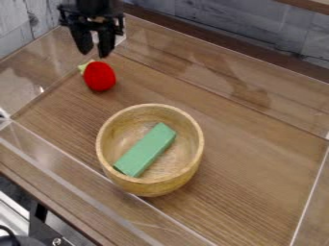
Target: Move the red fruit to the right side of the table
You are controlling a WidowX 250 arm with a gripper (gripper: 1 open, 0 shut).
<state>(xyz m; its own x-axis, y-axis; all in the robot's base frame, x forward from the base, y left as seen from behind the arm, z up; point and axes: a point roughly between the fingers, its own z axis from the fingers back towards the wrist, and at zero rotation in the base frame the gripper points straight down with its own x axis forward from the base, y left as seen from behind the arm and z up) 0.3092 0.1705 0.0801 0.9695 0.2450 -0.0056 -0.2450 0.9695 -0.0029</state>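
My gripper will next grab the red fruit by its round red body [99, 78] to move it past the bowl to the bare wood.
The red fruit [99, 76], small and round with a green top, lies on the brown wood-grain table [244, 91] at the far left. My gripper [95, 45] hangs above and just behind it, not touching it. Its dark fingers [83, 41] point down with a small gap between them and nothing held.
A round light wooden bowl [190, 165] stands in the middle front of the table, with a green rectangular block [144, 150] lying inside. Clear acrylic walls [38, 178] edge the tabletop on all sides. Bare wood lies to the right of the bowl.
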